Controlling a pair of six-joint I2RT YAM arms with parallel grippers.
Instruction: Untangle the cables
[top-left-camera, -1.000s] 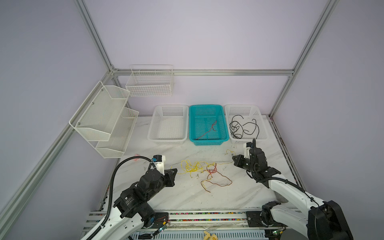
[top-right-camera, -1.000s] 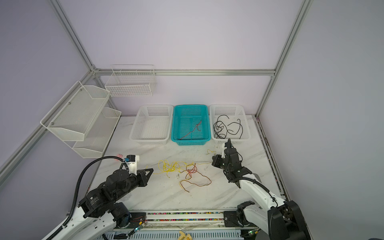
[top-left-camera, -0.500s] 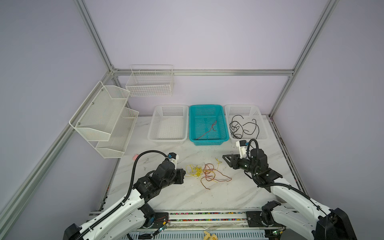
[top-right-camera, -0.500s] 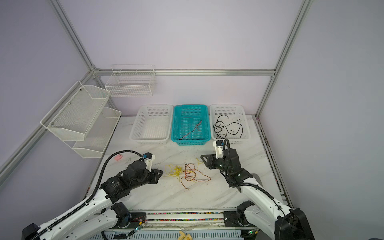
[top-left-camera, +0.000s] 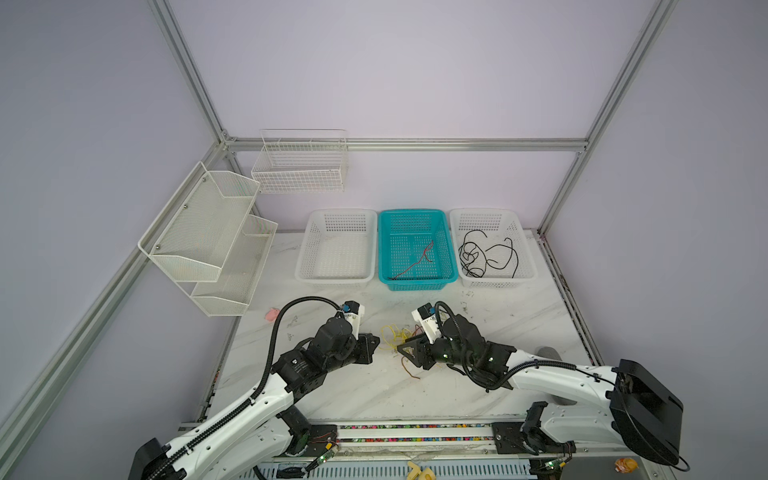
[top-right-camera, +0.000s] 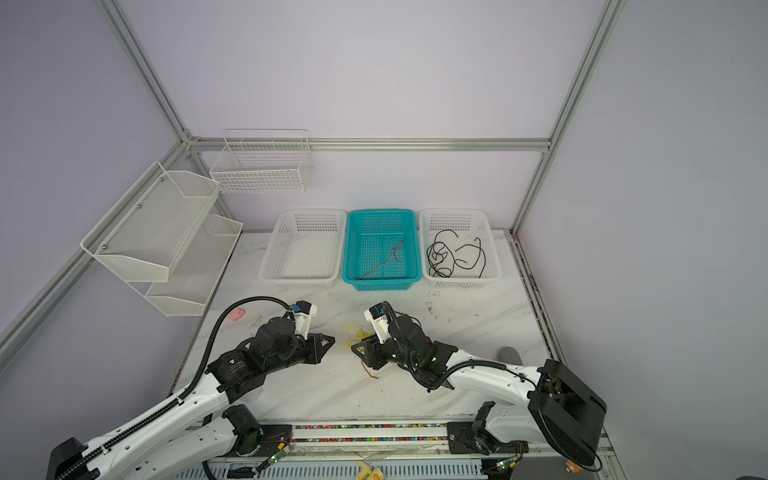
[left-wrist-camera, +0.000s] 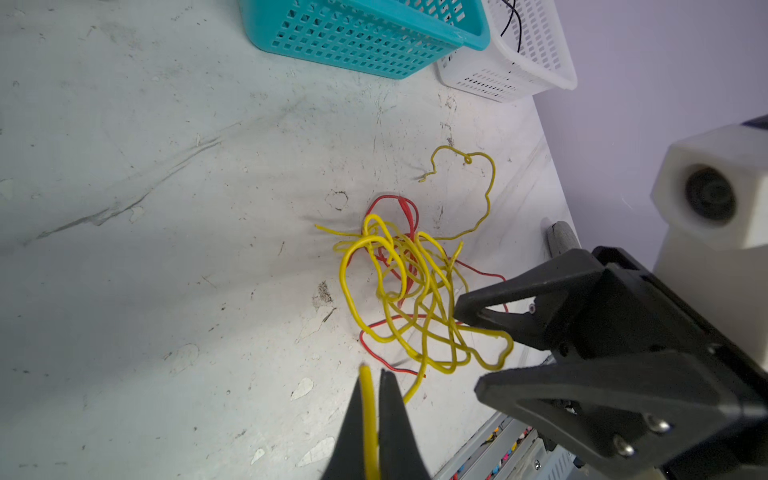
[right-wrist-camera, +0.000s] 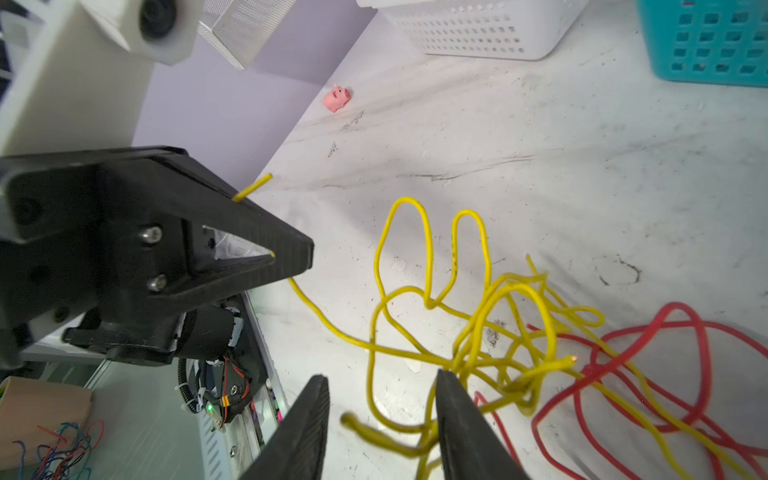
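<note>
I should next grab the yellow loop with my right gripper, away from the yellow cable end that my left gripper is holding. Then I can pull the tangle apart.
A tangle of yellow cables (left-wrist-camera: 415, 282) and red cables (left-wrist-camera: 405, 208) lies on the marble table between both arms, also seen in both top views (top-left-camera: 392, 332) (top-right-camera: 349, 334). My left gripper (left-wrist-camera: 374, 374) (top-left-camera: 376, 341) is shut on one yellow cable end at the tangle's left side. My right gripper (right-wrist-camera: 380, 384) (top-left-camera: 401, 349) stands open over the tangle's right side, with a yellow loop (right-wrist-camera: 428, 257) lying between its fingers. Red cables (right-wrist-camera: 681, 328) run beside it. Black cables (top-left-camera: 486, 257) lie in the right white basket (top-left-camera: 498, 284); one red cable (top-left-camera: 415, 262) lies in the teal basket (top-left-camera: 417, 286).
A white basket (top-left-camera: 338, 280) stands left of the teal one at the back. A small pink pig toy (top-left-camera: 272, 313) lies at the table's left edge. White mesh racks (top-left-camera: 208, 232) and a wire basket (top-left-camera: 299, 166) hang on the walls. A grey object (top-left-camera: 548, 352) lies at the right.
Both arms have closed in on the tangle from either side. The right gripper came forward from the back and opened. The cables are bunched tighter between the two grippers.
</note>
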